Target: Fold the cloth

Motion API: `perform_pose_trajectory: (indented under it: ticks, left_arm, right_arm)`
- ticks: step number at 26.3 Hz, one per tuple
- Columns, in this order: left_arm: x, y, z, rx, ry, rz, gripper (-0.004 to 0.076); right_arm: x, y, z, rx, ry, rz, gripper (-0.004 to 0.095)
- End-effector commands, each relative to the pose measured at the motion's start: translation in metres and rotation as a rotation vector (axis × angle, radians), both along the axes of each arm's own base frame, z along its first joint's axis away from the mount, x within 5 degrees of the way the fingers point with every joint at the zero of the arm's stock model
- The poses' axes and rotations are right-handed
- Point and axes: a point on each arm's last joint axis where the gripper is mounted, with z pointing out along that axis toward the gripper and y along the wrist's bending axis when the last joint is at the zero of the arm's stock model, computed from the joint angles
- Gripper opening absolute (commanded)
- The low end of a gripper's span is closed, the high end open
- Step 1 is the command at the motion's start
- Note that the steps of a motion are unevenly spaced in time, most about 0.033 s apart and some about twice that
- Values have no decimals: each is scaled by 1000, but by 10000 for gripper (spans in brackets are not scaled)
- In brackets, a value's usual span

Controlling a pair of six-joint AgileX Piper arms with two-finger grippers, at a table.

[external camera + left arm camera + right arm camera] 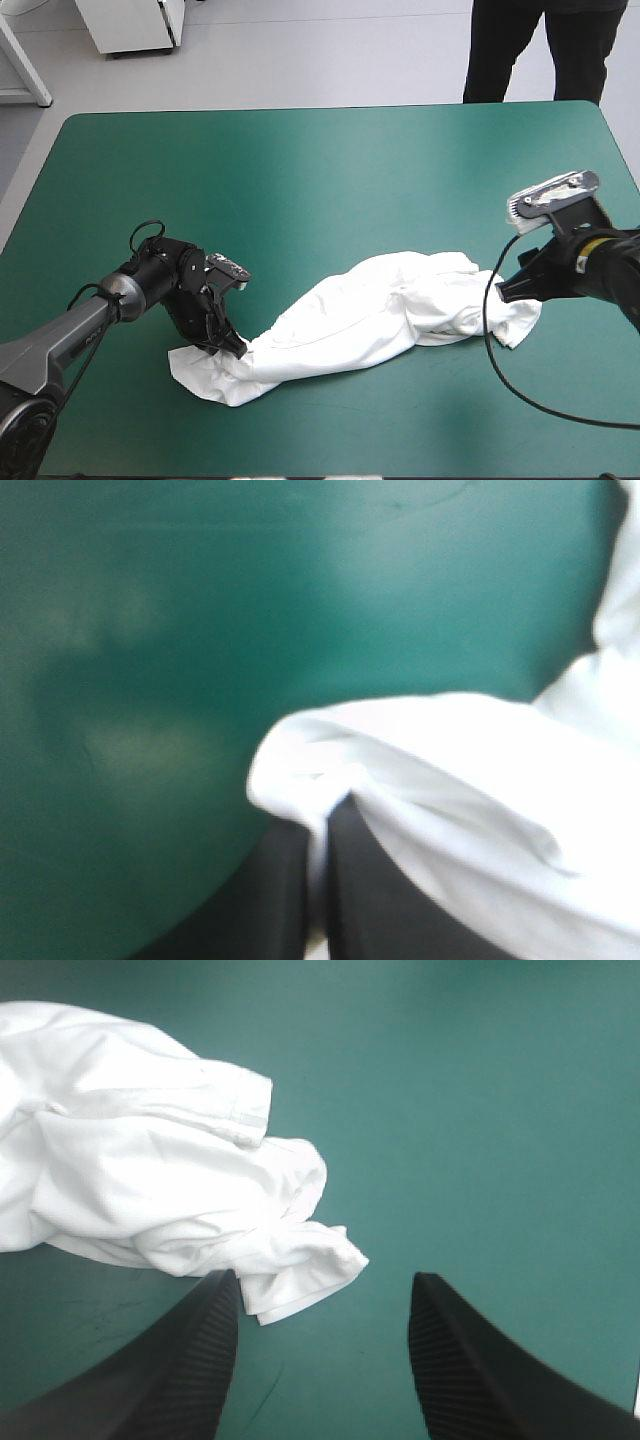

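Note:
My right gripper picks up the T-shirt [380, 315] by a corner [516, 327] next, since only that corner pokes out at the T-shirt's end.
The white T-shirt [380, 315] lies as a long crumpled heap across the near middle of the teal-green table, stretched from lower left to right. My left gripper [228, 345] is down at its left end, shut on the T-shirt; in the left wrist view a fold of the T-shirt [420, 770] sits pinched between the black fingers [375, 900]. My right gripper [325, 1305] is open high above the table over the heap's right end, a corner of the T-shirt [300, 1270] lying below, nothing between them. In the high view my right gripper [515, 290] only overlaps that end.
Bare teal-green table [320, 180] stretches beyond the T-shirt toward the far edge and to the left.

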Motion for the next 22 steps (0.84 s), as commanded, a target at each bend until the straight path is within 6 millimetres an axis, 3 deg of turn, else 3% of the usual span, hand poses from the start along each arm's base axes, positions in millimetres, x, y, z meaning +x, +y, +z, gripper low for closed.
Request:
perform_pose_trajectory:
  ticks: [1, 7, 14, 17, 22]
  left_arm:
    - [6, -9, -2, -72, -58, 33, -22]
    - [5, -11, -2, -92, -41, 47, -22]
    - [3, -17, 0, -158, -30, 38, -22]
    - [3, -20, 1, -192, -30, 33, -22]
    - [3, -22, 1, -213, -30, 29, -22]
  right_arm:
    - [19, 5, -8, -37, 40, -20, 493]
    - [57, 8, -37, -29, 183, -73, 534]
    - [73, -20, -59, 21, 284, -211, 547]
    - [76, -32, -93, 16, 412, -265, 553]
    - [86, -33, -142, 13, 584, -282, 597]
